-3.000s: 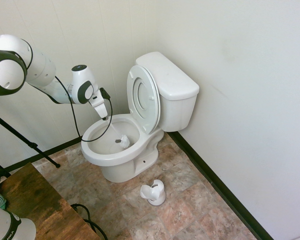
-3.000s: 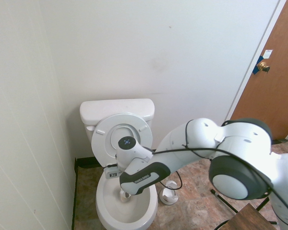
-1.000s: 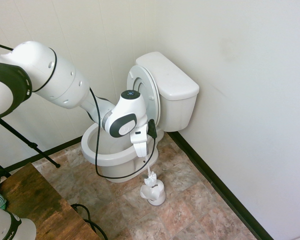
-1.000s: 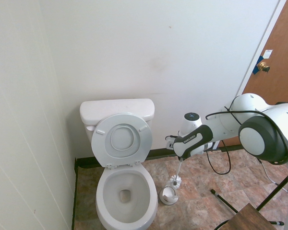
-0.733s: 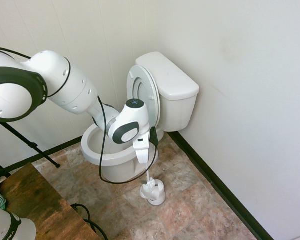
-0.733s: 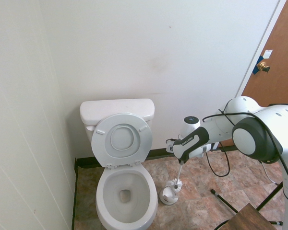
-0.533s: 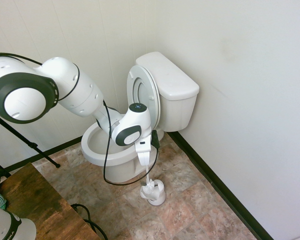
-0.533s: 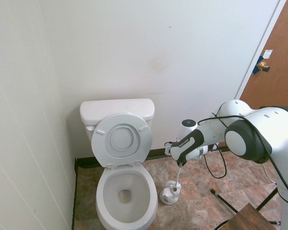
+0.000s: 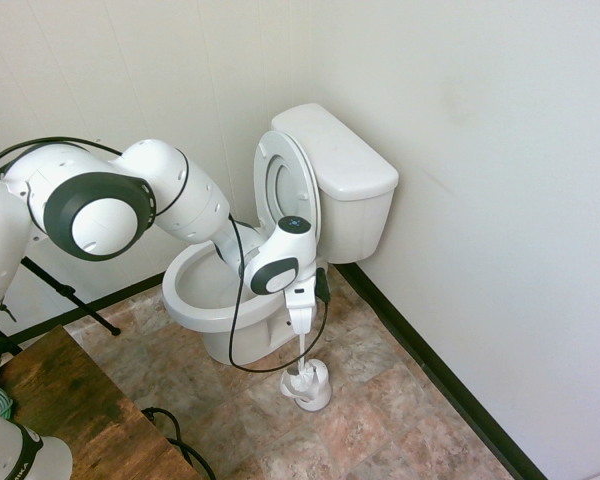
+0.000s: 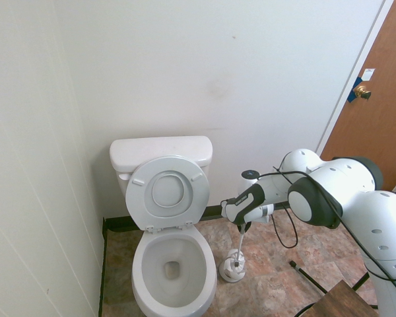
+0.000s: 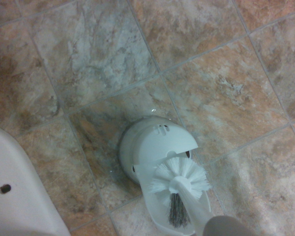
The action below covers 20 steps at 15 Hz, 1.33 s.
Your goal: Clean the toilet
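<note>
My gripper holds the toilet brush and needs to lower it about 7 cm and move it about 6 cm toward the holder's hood (image 9: 321, 375) (image 11: 162, 141), so that the brush's head tucks under the hood. It's too early to let go, because the white bristles are still outside the hood's edge.
The white toilet (image 9: 340, 165) stands in the corner with its seat and lid (image 9: 285, 190) raised against the tank; its bowl (image 10: 173, 267) holds nothing. My gripper (image 9: 301, 332) hangs low beside the bowl, shut on the thin handle of a white toilet brush (image 9: 300, 362). The brush head (image 11: 181, 178) hangs just outside the hood of the small white brush holder (image 11: 155, 147) on the floor, next to the toilet's base (image 11: 19, 191). In the second exterior view the gripper (image 10: 243, 228) is right of the bowl, straight above the holder (image 10: 231, 269).
Stone-look floor tiles (image 9: 380, 400) lie around the toilet. Walls close in behind and beside the tank. A brown wooden table (image 9: 70, 410) stands at the near left, and a brown door (image 10: 373, 112) is at the far right.
The arm carried the brush out of the bowl and over to the holder. Over the last second the gripper sank lower, and the brush head came down close to the holder's hood.
</note>
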Each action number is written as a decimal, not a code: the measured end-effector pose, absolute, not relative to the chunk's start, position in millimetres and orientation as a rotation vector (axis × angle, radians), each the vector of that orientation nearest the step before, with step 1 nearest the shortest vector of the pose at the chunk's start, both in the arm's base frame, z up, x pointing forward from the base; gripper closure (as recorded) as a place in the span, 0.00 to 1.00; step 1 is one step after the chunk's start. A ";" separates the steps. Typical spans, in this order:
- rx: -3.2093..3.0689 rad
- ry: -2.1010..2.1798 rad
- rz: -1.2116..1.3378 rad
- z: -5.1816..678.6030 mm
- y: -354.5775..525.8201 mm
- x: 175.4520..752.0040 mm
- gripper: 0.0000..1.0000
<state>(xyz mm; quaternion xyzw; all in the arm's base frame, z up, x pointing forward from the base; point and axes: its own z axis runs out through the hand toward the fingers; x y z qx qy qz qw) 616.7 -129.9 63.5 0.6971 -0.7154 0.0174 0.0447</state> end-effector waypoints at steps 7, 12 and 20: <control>2.109 -2.173 0.006 15.2 -142.1 638.8 1.00; 2.109 -2.198 -0.070 6.9 -154.8 645.2 1.00; 2.106 -2.195 -0.137 -1.5 -167.9 660.0 0.00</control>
